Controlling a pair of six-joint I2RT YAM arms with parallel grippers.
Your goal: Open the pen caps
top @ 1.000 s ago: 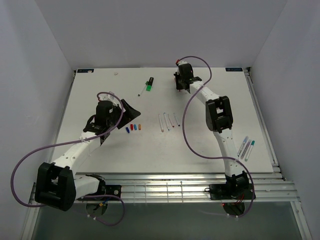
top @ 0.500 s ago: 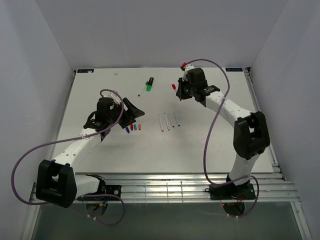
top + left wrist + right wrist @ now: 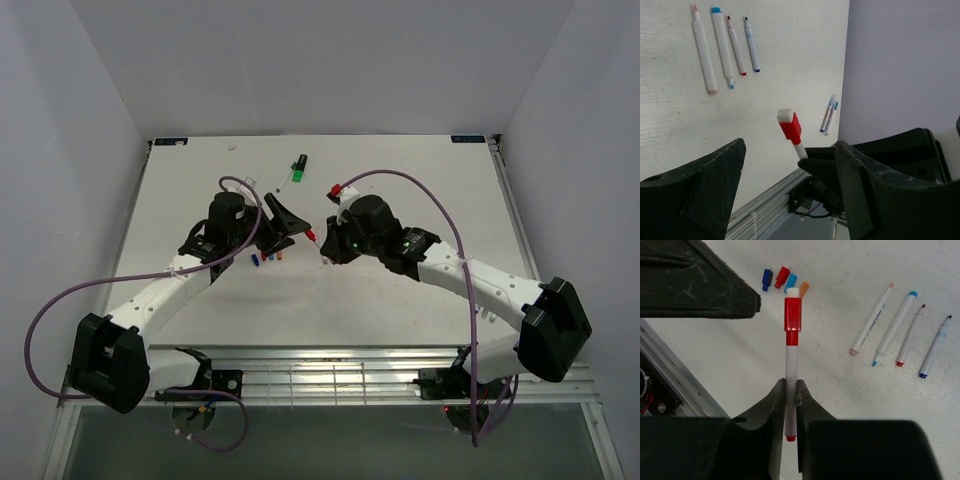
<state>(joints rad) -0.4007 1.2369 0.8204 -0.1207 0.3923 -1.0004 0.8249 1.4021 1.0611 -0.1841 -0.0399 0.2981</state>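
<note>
The red pen cap (image 3: 311, 236) (image 3: 791, 128) needs to be pulled off, so my left gripper needs to grab it across its sides and leave the pen's white body free.
A white pen (image 3: 792, 362) with a red pen cap (image 3: 793, 315) is clamped by its barrel in my right gripper (image 3: 791, 390). It is held above the table's middle (image 3: 312, 236), cap end pointing at my left gripper (image 3: 290, 222). In the left wrist view the capped end (image 3: 790, 126) stands between the left gripper's (image 3: 790, 150) wide-apart fingers without touching them. Several loose pen caps (image 3: 782, 280) in dark blue, red, light blue and orange lie together on the table (image 3: 268, 258). Several uncapped pens (image 3: 900, 335) lie side by side beyond them (image 3: 725, 47).
A black marker with a green cap (image 3: 299, 168) lies near the back of the table. Three more thin pens (image 3: 828, 115) rest near the right edge. Purple cables (image 3: 420, 180) loop over both arms. A metal rail (image 3: 340, 365) runs along the near edge.
My right arm has swung from the back of the table to the middle, carrying the red-capped pen up to the left gripper. The left gripper shifted slightly right to meet it.
</note>
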